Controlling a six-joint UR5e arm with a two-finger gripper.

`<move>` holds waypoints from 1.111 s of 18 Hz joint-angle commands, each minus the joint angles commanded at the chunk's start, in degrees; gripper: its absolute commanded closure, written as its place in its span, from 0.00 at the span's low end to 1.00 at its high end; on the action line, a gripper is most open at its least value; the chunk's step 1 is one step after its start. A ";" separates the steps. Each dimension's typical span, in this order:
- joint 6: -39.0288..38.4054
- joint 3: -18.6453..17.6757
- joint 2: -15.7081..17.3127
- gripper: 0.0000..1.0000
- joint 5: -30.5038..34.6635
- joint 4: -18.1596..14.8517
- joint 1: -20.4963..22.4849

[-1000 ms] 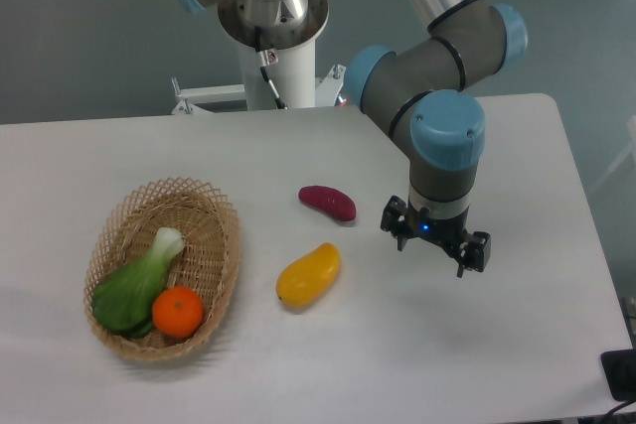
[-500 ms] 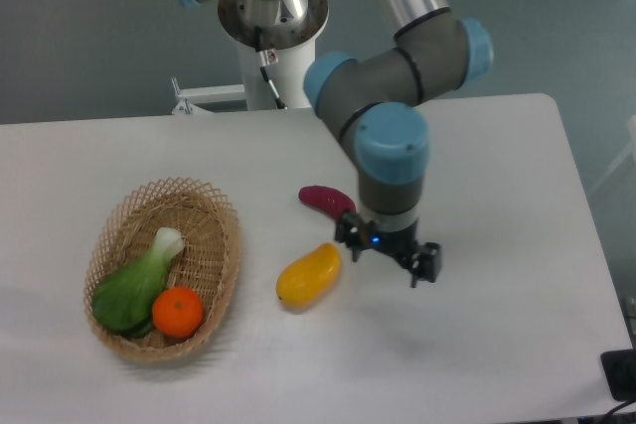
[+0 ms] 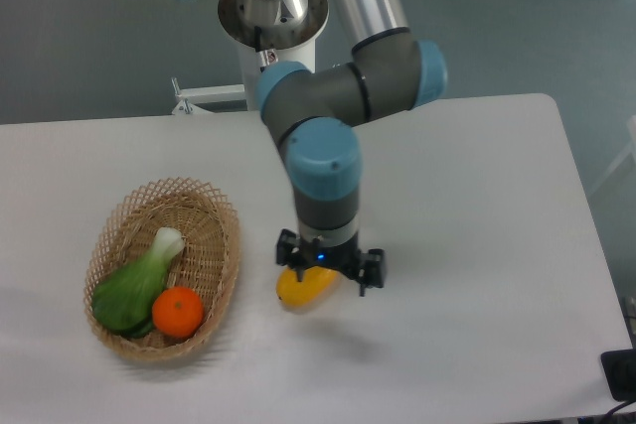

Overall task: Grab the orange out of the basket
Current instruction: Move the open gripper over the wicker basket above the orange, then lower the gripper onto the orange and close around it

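Note:
I should next pick up the small orange by its round sides with my gripper. Then I can lift the orange (image 3: 178,312) out of the basket (image 3: 213,208).
The orange (image 3: 178,312) is small, round and glossy. It lies in the near end of the oval wicker basket (image 3: 213,208) at the left of the table, next to a green bok choy (image 3: 137,282). My gripper (image 3: 329,273) hangs above the table to the right of the basket, over a yellow mango (image 3: 301,288) that it partly hides. Its two fingers stand apart and hold nothing. The gripper is well clear of the orange and the basket.
The arm's elbow and forearm (image 3: 338,96) reach over the middle of the table. The robot's base (image 3: 273,17) stands behind the table's far edge. A purple fruit seen earlier is hidden behind the wrist.
The arm has swung left across the table, from the right side to just over the yellow mango. The gripper stays open. The fruits and the basket have not moved.

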 joint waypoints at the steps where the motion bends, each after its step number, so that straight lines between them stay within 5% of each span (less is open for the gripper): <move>1: -0.18 -0.09 0.00 0.00 -0.61 0.00 -0.71; 5: -1.05 -0.44 0.09 0.00 -5.09 0.00 -2.99; 9: -13.16 -0.26 -0.17 0.00 -7.55 0.00 -5.28; 20: -28.74 -0.62 -4.04 0.00 -8.00 0.17 -11.08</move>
